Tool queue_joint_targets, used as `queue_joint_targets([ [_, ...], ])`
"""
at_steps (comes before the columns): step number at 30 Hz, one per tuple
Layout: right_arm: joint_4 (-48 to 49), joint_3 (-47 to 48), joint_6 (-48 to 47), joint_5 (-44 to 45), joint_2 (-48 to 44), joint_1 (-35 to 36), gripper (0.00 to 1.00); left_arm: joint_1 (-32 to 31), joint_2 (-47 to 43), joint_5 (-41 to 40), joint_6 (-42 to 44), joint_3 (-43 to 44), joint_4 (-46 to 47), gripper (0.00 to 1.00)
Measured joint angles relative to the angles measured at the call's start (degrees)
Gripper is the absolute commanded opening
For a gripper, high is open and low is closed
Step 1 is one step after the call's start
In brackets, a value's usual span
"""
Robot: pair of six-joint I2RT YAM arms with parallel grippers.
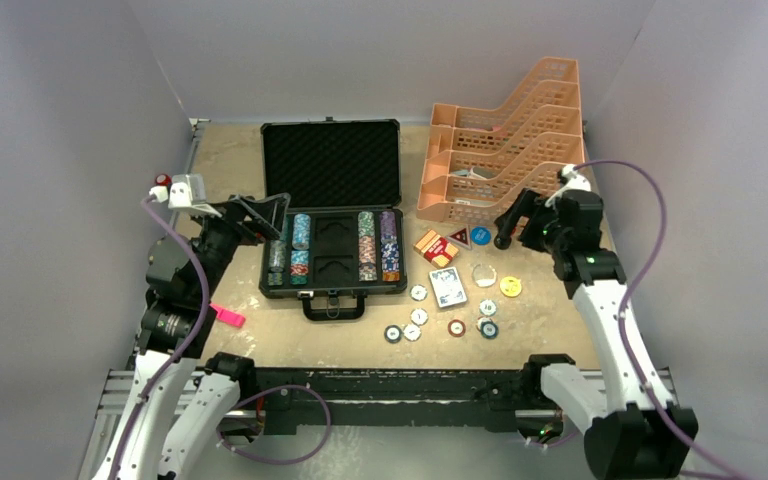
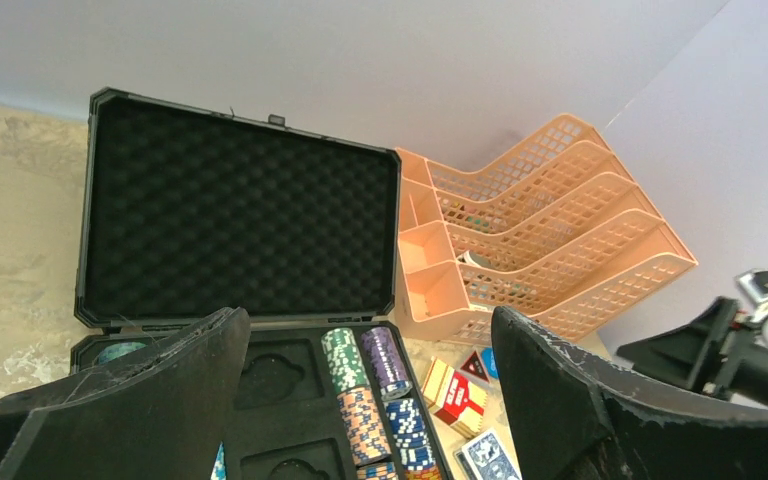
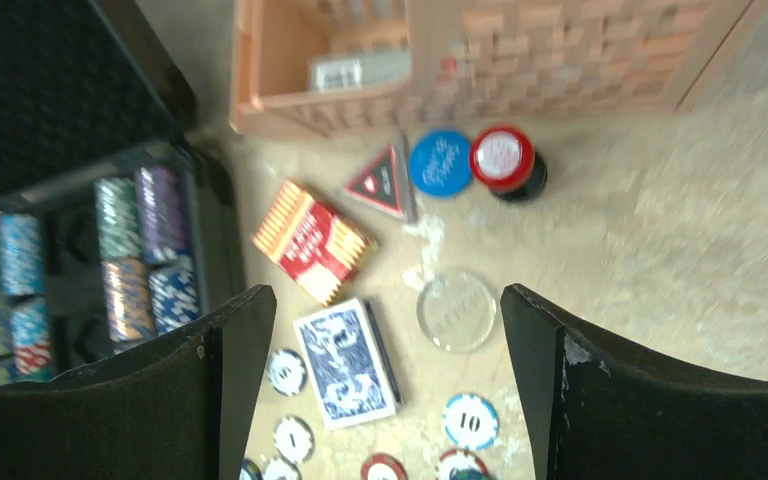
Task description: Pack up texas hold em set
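My right gripper grabs the long edges of the blue card deck next, since the deck goes to the empty slot in the briefcase.
The black briefcase (image 1: pixel 332 163) lies open at the back left, its foam tray holding rows of poker chips (image 1: pixel 378 245). On the table to its right lie a red card deck (image 1: pixel 436 247), a blue card deck (image 1: pixel 447 287), a clear dealer button (image 1: pixel 484 275), a yellow button (image 1: pixel 510 286), a blue button (image 1: pixel 480 235) and several loose chips (image 1: pixel 419 316). My left gripper (image 1: pixel 270 215) is open and empty over the case's left edge. My right gripper (image 1: pixel 513 222) is open and empty above the blue deck (image 3: pixel 344 362) and the clear button (image 3: pixel 457 311).
The peach lattice tray rack (image 1: pixel 505 150) stands at the back right, close behind my right gripper. A pink marker (image 1: pixel 226 315) lies beside the left arm. The case handle (image 1: pixel 333 306) juts toward the near edge. A red-topped button (image 3: pixel 502 158) sits by the rack.
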Motion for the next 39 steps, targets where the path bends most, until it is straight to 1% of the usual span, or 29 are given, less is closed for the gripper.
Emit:
queue_joint_targets([
  [2, 0.0, -2.0, 0.8, 0.4, 3.1, 1.4, 0.87, 0.0, 1.1, 0.3, -0.2, -0.4, 0.8, 0.90],
  [11, 2.6, -7.9, 6.7, 4.6, 8.1, 17.0, 0.91, 0.0, 6.2, 1.7, 0.2, -0.4, 3.4, 0.90],
  [17, 1.2, -8.2, 10.4, 10.5, 18.5, 26.0, 0.92, 0.0, 8.9, 1.7, 0.6, -0.4, 3.8, 0.89],
  [21, 0.9, -8.2, 11.1, 12.3, 23.1, 29.4, 0.93, 0.0, 9.1, 1.7, 0.6, -0.4, 3.9, 0.88],
  [27, 0.9, -6.4, 9.0, 12.7, 29.2, 32.2, 0.93, 0.0, 9.2, 1.7, 1.0, -0.4, 3.9, 0.88],
  [32, 0.4, -4.4, 8.3, 14.0, 33.0, 35.1, 0.84, 0.0, 9.2, 1.7, 1.0, -0.4, 3.8, 0.88],
  [36, -1.4, -2.3, 8.0, 16.7, 35.9, 36.3, 0.80, 0.0, 9.4, 1.6, 1.2, -0.3, 3.7, 0.87],
  [37, -1.6, -1.7, 7.8, 17.4, 36.5, 36.3, 0.77, 0.0, 9.5, 1.6, 1.3, -0.2, 3.5, 0.87],
  [39, -1.9, -1.3, 7.7, 17.9, 37.1, 36.3, 0.65, 0.0, 9.7, 1.6, 1.6, 0.3, 3.3, 0.87],
])
